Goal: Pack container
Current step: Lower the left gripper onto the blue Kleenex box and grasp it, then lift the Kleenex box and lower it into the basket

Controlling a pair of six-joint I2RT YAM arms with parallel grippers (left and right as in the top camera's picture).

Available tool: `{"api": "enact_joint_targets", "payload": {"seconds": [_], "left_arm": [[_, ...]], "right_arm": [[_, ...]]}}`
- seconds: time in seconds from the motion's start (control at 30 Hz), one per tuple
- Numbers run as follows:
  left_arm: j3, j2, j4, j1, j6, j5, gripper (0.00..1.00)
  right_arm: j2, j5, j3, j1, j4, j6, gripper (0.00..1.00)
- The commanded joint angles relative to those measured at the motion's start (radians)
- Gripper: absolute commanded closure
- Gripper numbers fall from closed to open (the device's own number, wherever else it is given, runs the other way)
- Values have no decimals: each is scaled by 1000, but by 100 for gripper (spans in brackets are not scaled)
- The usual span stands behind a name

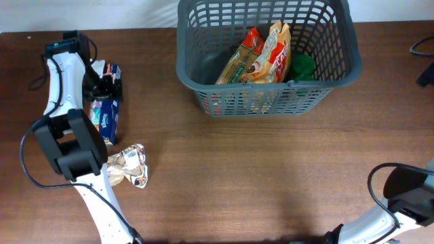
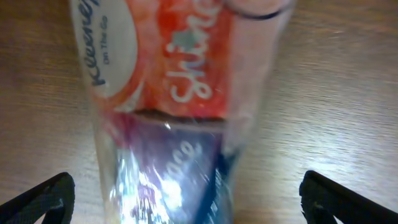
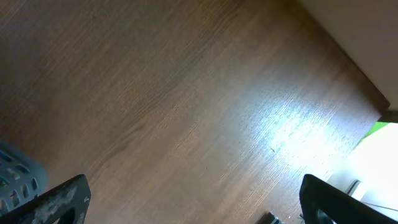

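Observation:
My left gripper goes lower before closing on the tissue pack, since the fingers are still above the pack's sides, with wood showing under the fingers.
The dark grey lattice basket (image 1: 264,54) stands at the back centre of the table. It holds orange and tan snack packs (image 1: 261,57) and a green item (image 1: 303,66). A blue and orange Kleenex tissue pack (image 1: 107,108) lies at the left. My left gripper (image 1: 108,87) is over it, open. In the left wrist view the pack (image 2: 168,93) lies between the spread fingers (image 2: 186,199), which do not touch it. My right gripper (image 3: 193,199) is open and empty above bare wood. A corner of the basket (image 3: 12,177) shows at its lower left.
A crumpled silver and white wrapper (image 1: 130,166) lies on the table in front of the tissue pack. A black cable (image 1: 422,47) lies at the far right edge. The right arm's base (image 1: 407,196) is at the front right corner.

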Motion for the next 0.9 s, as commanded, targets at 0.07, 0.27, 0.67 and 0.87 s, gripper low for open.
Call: {"api": "enact_joint_targets", "payload": {"seconds": [0.07,0.27,0.67,0.87], "left_arm": [[0,64,-1,15,24,0,1],[0,68,19,15,23,0,1],[0,110,13,15,-34,40,98],[98,101,-40,14,-33,128,98]], "right_arm": [[0,16,-3,-4,0,13,1],[0,16,-3,-4,0,13,1],[0,16,-3,-4,0,13,1],[0,16,-3,-4,0,13,1]]}}
